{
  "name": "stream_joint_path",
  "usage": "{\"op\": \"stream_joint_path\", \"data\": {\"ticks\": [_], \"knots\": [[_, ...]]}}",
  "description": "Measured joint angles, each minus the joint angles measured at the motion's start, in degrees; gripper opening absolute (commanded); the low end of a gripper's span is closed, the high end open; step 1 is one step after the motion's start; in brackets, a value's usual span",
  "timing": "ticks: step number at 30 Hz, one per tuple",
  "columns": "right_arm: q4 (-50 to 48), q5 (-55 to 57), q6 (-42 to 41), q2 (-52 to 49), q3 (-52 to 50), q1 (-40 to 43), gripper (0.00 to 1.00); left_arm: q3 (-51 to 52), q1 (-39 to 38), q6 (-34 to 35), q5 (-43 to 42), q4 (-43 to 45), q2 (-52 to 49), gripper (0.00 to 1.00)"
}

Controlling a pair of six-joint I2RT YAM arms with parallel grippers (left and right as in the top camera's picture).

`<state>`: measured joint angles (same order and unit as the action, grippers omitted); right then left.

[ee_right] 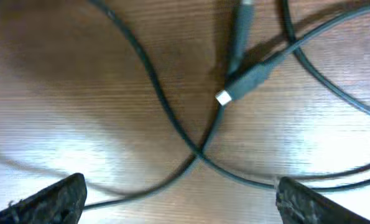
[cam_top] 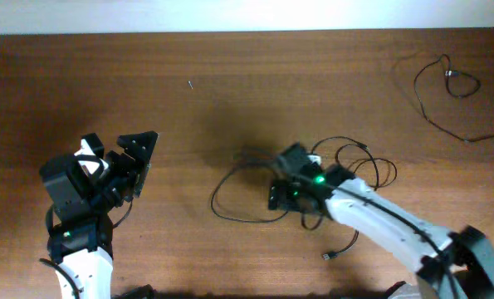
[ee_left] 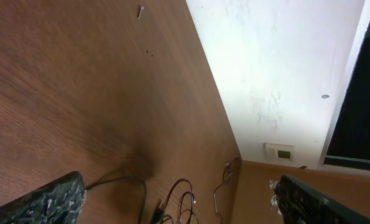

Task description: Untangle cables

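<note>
Next, my right gripper grabs one black cable along its bare length near the crossing [ee_right: 192, 160], away from the plugs, which leaves its ends free to untangle.
Thin black cables [cam_top: 255, 178] lie looped and crossed on the brown table, centre right in the overhead view. My right gripper [cam_top: 281, 178] is open, low over the tangle. In the right wrist view two cables cross [ee_right: 200, 152] between its fingertips [ee_right: 180, 199], and a black plug with a white tip [ee_right: 244, 84] lies just beyond. A small plug end [cam_top: 330, 255] lies near the front. My left gripper [cam_top: 139, 158] is open and empty, held off to the left, away from the cables. The left wrist view shows the cables [ee_left: 178, 199] far ahead.
A separate thin cable [cam_top: 446, 87] loops at the table's far right corner. A tiny screw-like speck [cam_top: 191, 83] lies on the far left part of the table. A white wall runs along the table's back edge [cam_top: 247, 33].
</note>
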<state>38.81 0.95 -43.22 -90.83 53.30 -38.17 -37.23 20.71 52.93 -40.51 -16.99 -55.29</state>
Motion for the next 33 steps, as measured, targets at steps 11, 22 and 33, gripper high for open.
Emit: {"op": "stream_joint_path", "data": {"ticks": [11,22,33], "knots": [[-2.38,2.14,1.22,-7.63,0.0,-2.64,0.75,0.0,0.0,0.0,0.0,0.02,0.0,0.99],[-2.43,-2.49,1.2,-10.62,2.56,-0.5,0.04,0.02,0.0,0.0,0.0,0.02,0.0,0.99],[23.98,-4.44,19.85,0.92,39.23,6.49,0.04,0.02,0.0,0.0,0.0,0.02,0.0,0.99]]}}
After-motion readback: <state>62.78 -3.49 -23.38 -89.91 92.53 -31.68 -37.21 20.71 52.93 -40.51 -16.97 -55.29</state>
